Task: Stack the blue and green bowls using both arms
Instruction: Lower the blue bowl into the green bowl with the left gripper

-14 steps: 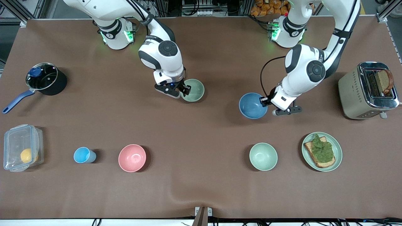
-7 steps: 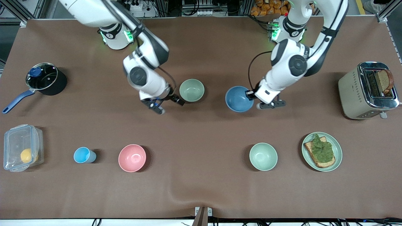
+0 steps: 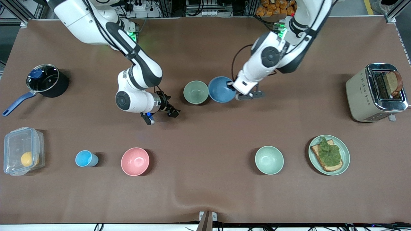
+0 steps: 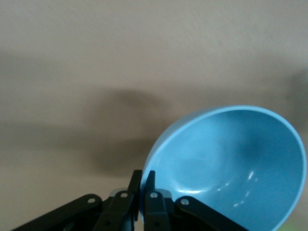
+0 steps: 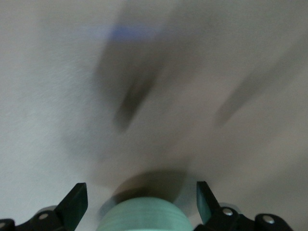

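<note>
My left gripper holds the blue bowl point(image 3: 221, 89) beside the green bowl point(image 3: 196, 92), and the blue bowl's base is short of the green bowl's rim. It should move the blue bowl toward that rim before releasing it.
The green bowl point(image 3: 196, 92) stands upright on the brown table, in the middle. My left gripper point(image 3: 231, 88) is shut on the rim of the blue bowl point(image 3: 221, 89) and holds it tilted, just off the table, close beside the green bowl toward the left arm's end. In the left wrist view the jaws of the left gripper point(image 4: 143, 179) pinch the rim of the blue bowl point(image 4: 231, 163). My right gripper point(image 3: 163, 114) is open and empty, beside the green bowl toward the right arm's end. The right wrist view shows my right gripper point(image 5: 140, 195) spread wide, with the blurred green bowl point(image 5: 144, 216) below it.
A pink bowl point(image 3: 135, 161), a light-blue cup point(image 3: 85, 158), a pale mint bowl point(image 3: 269, 159) and a green plate point(image 3: 346, 154) with toast lie nearer the camera. A toaster point(image 3: 362, 93) stands at the left arm's end; a pot point(image 3: 48, 80) and a plastic box point(image 3: 22, 150) at the right arm's end.
My left arm has carried the blue bowl across the table to just beside the green bowl. My right gripper has left the green bowl's rim and swung away toward the right arm's end.
</note>
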`<state>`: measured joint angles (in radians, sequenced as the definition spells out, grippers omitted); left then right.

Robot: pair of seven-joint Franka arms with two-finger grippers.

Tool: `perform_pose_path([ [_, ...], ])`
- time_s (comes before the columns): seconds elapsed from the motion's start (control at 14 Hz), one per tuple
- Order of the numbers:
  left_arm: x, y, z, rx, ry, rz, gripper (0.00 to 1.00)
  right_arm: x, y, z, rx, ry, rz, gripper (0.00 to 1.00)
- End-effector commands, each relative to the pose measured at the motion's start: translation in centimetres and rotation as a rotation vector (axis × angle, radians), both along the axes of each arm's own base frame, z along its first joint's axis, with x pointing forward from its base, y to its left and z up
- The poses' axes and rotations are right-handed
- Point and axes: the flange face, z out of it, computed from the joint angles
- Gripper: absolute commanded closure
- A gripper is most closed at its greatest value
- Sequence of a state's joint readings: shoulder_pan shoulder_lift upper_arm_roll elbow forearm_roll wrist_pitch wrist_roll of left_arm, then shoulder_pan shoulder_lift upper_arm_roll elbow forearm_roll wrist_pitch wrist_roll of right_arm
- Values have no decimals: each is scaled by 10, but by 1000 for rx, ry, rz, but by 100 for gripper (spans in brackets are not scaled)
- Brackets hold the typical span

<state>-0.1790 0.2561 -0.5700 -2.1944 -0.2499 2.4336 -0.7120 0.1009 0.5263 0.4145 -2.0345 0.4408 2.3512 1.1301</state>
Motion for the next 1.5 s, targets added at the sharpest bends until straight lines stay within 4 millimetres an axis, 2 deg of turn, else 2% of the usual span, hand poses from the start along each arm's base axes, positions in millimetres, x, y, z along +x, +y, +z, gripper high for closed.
perform_pose_path([
  [0.0,-1,-36,-10,-39,37,24,100,-9,8,-21,12,52,-22,0],
  [0.14,-2,-46,-15,-51,40,21,100,-12,10,-29,44,88,-83,0],
  [0.36,2,-57,-21,-69,49,17,100,-13,13,-31,76,110,-148,0],
  [0.5,-4,-72,-32,-70,71,5,100,-13,14,-30,89,122,-171,0],
  [0.86,-3,-82,-49,-45,78,3,100,-13,11,-34,101,118,-240,0],
  [1.43,-2,-94,-58,-55,86,13,100,-13,11,-35,111,129,-268,0],
])
